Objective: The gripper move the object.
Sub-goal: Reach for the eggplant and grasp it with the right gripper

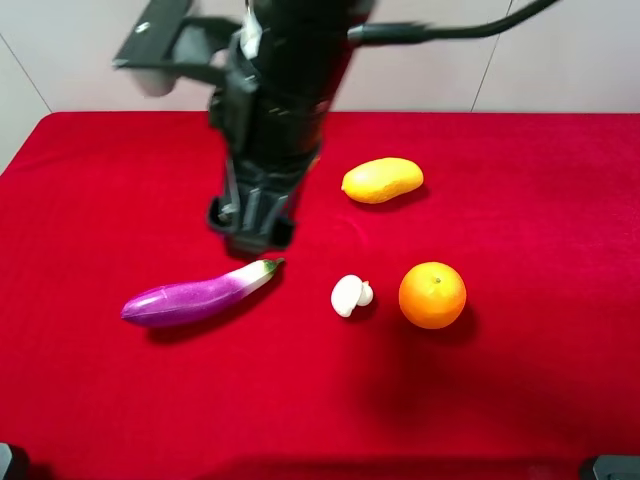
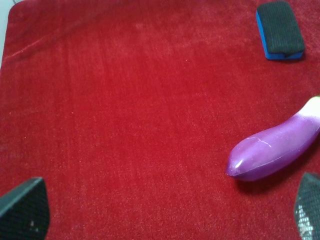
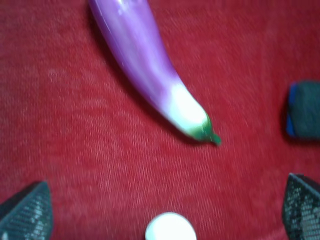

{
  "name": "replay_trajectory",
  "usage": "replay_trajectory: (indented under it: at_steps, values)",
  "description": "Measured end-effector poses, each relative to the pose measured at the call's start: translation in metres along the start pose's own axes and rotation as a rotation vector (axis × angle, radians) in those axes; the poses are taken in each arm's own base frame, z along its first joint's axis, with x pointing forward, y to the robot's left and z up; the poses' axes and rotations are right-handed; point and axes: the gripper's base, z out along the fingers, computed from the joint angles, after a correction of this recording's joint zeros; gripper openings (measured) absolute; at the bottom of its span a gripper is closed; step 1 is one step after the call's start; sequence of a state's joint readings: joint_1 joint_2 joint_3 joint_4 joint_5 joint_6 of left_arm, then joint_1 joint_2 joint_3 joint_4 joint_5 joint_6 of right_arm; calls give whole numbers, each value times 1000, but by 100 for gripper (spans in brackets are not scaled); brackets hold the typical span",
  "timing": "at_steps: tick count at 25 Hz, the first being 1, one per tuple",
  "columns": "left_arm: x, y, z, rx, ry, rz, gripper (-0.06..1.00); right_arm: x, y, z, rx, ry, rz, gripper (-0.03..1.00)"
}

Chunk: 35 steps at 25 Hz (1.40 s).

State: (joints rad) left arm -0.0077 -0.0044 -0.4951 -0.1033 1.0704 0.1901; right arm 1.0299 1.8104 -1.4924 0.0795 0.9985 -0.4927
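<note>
I should grab the eggplant by its purple body [image 1: 186, 301] with my right gripper next. Then the eggplant's white neck [image 1: 250, 276] stays free and I can move the object.
The object, a long purple eggplant [image 1: 195, 296] with a white neck and green stem, lies on the red cloth [image 1: 520, 400] left of centre. The right wrist view shows its stem end [image 3: 192, 120] ahead of my right gripper [image 3: 167, 197], whose fingers [image 3: 25, 215] stand wide apart with nothing between them. This gripper [image 1: 250, 228] hangs just above and behind the stem in the high view. My left gripper [image 2: 165, 215] is open and empty, and the eggplant's purple end [image 2: 272, 152] shows beside one of its fingers [image 2: 307, 207] in the left wrist view. I cannot make out the left gripper in the high view.
A yellow mango [image 1: 382, 180] lies behind centre, an orange [image 1: 432, 295] and a white mushroom [image 1: 348, 296] right of the eggplant. The mushroom [image 3: 170, 227] shows low in the right wrist view. A black and blue sponge block [image 2: 280, 30] lies beyond the eggplant, hidden by the arm in the high view.
</note>
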Motion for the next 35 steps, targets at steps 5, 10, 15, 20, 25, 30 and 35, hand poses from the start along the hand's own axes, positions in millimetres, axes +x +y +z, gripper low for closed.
replay_trajectory:
  at_steps: [5, 10, 15, 20, 25, 30, 35]
  values:
    - [0, 0, 0, 0, 0, 0, 98, -20, 7, 32, -37, 28, -54, 69]
    - [0, 0, 0, 0, 0, 0, 98, -32, 10, 61, -92, 23, -66, 69]
    - [0, 0, 0, 0, 0, 0, 98, -35, 10, 86, -117, 13, -61, 69]
    - [0, 0, 0, 0, 0, 0, 98, -36, 9, 107, -117, 1, -47, 69]
    - [0, 0, 0, 0, 0, 0, 98, -37, 7, 129, -106, -11, -41, 69]
    - [0, 0, 0, 0, 0, 0, 98, -33, 7, 151, -108, 5, -34, 69]
    - [0, 0, 0, 0, 0, 0, 98, -30, 7, 168, -108, 12, -42, 69]
